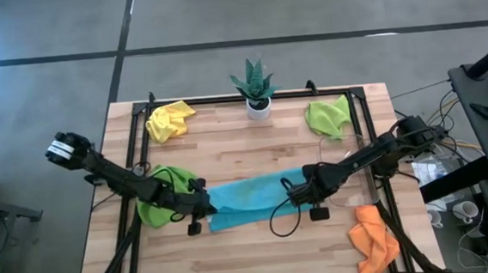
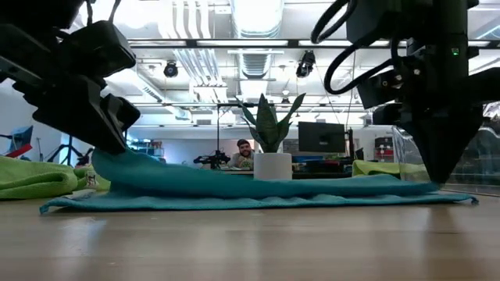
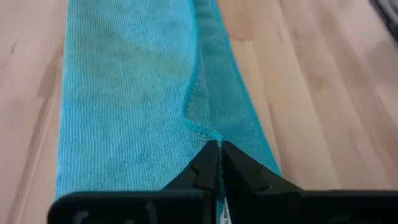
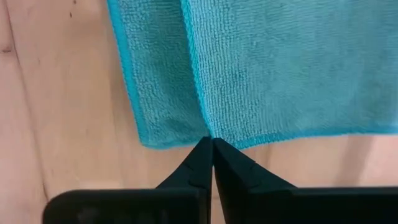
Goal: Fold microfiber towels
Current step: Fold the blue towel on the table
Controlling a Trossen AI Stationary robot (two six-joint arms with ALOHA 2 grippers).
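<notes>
The pinched upper corner is inside the lower layer's outer hem (image 4: 127,81); my right gripper must hold the blue towel and move about 3 cm toward that outer hem until both hems line up, and only then let go.
The light blue towel (image 1: 253,200) lies mid-table, doubled over along its length into a long strip. My left gripper (image 1: 204,210) is shut at its left end and my right gripper (image 1: 304,191) is shut at its right end. A lime green towel (image 1: 156,205) lies crumpled under my left arm. The yellow towel (image 1: 170,120) lies crumpled at the far left, the second lime green one (image 1: 329,118) at the far right, and the orange one (image 1: 374,241) at the near right. My left gripper pinches the upper layer's edge (image 3: 202,127) at the towel's left end between its two fingers (image 3: 205,163). That end rises a little off the lower layer (image 2: 117,162); the rest lies flat on the table. My right gripper pinches the upper layer's corner (image 4: 214,132) at the towel's right end between its fingers (image 4: 200,155), pointing down. The corner lies low on the lower layer (image 2: 422,184), with the lower layer showing beside it (image 4: 155,106).
A small potted plant (image 1: 255,88) in a white pot stands at the far middle. A clear plastic tray (image 1: 360,195) sits by the right arm. A black frame (image 1: 224,99) runs round the table's far edge and sides. A person (image 2: 244,153) sits in the room beyond.
</notes>
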